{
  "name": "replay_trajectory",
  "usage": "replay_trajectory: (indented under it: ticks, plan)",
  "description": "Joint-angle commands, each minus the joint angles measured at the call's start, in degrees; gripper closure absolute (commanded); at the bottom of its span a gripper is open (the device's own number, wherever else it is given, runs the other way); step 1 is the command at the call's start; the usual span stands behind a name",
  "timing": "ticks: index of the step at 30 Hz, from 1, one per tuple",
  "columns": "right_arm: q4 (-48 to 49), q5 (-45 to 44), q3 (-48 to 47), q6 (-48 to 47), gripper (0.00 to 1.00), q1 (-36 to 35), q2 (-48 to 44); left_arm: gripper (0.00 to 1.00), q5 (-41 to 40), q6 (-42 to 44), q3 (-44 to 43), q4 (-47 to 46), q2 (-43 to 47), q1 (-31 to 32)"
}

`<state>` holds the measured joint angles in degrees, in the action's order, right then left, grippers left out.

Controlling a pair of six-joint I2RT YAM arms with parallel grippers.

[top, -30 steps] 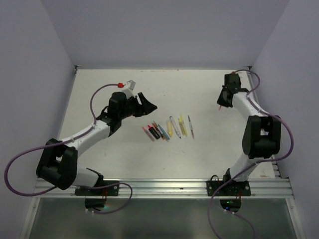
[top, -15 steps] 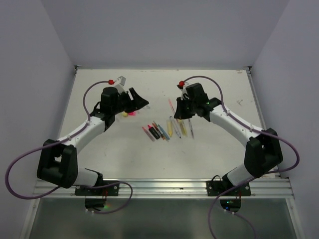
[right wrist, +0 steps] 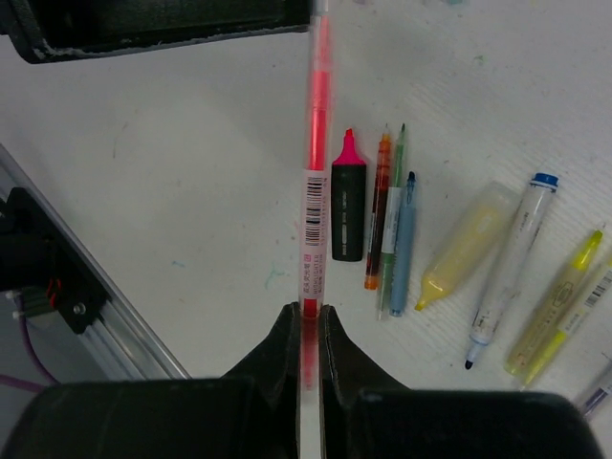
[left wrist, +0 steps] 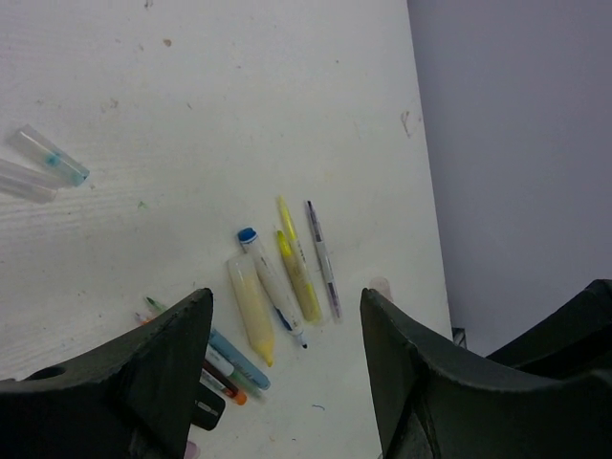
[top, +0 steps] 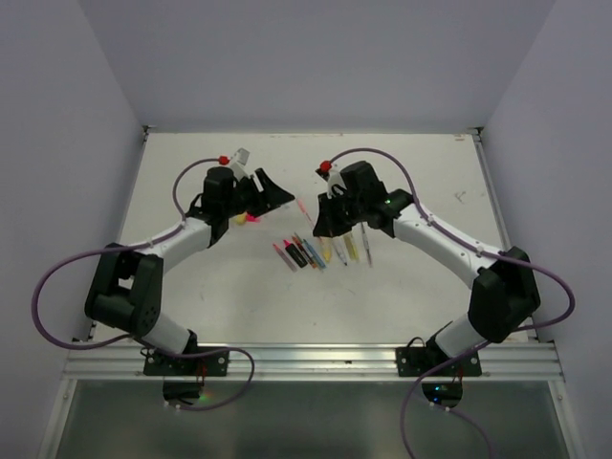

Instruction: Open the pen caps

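I need to reach the slim pink pen point(right wrist: 316, 143) with my left gripper and grab its free end with the cap point(right wrist: 321, 40), opposite my right gripper. Then I can pull the cap off.
My right gripper point(right wrist: 311, 323) is shut on the end of a slim pink pen point(right wrist: 316, 143) and holds it above the table. The pen points at my left gripper point(top: 271, 194), whose dark body point(right wrist: 143, 29) fills the top of the right wrist view. The left gripper point(left wrist: 285, 311) stands open with nothing between its fingers. The other pens point(top: 323, 249) lie in a row on the table. Two pale clear pen caps point(left wrist: 48, 158) lie apart from them. A pink cap point(top: 254, 218) and a yellow one point(top: 237, 219) lie under the left arm.
The row holds a pink-and-black highlighter point(right wrist: 348, 201), thin orange, green and blue pens point(right wrist: 390, 225), a fat yellow highlighter point(right wrist: 467, 244), a white pen with a blue end point(right wrist: 512, 263) and slim yellow pens point(right wrist: 559, 306). Walls close the table point(top: 191, 287) on three sides.
My right arm has swung from the far right corner to the middle with the pink pen, ending close to the left gripper. The left gripper shifted slightly and stays open.
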<state>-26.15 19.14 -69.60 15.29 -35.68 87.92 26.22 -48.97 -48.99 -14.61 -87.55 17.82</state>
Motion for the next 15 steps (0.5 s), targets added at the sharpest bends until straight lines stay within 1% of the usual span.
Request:
replay_trajectory:
  ticks: [1,5,9,12,14,15]
  plan:
    - [0.22,2.48,-2.82,-1.23,1.0,-1.32,1.29,0.34,1.65,-2.27,-0.93,-5.69,-0.96,0.98]
    - [1.1,2.93,-3.17,-1.58,1.0,-2.11,2.95,0.34,1.55,-3.06,-0.23,-7.45,-1.66,2.21]
    - [1.63,2.84,-3.35,-1.58,1.0,-2.46,4.1,0.34,0.68,-3.23,0.47,-6.92,-0.61,2.39]
    - [1.37,-1.19,-2.99,-0.79,1.0,-2.55,3.66,0.35,-1.95,-3.06,1.53,-5.61,1.06,2.39]
    - [-0.04,-5.92,-2.91,-0.79,1.0,-2.55,2.96,0.39,-5.2,-2.89,1.97,-4.21,2.2,2.22]
    - [-0.21,-7.26,-2.3,-0.7,1.0,-2.55,2.52,0.39,-6.43,-2.54,2.14,-2.2,2.64,2.21]
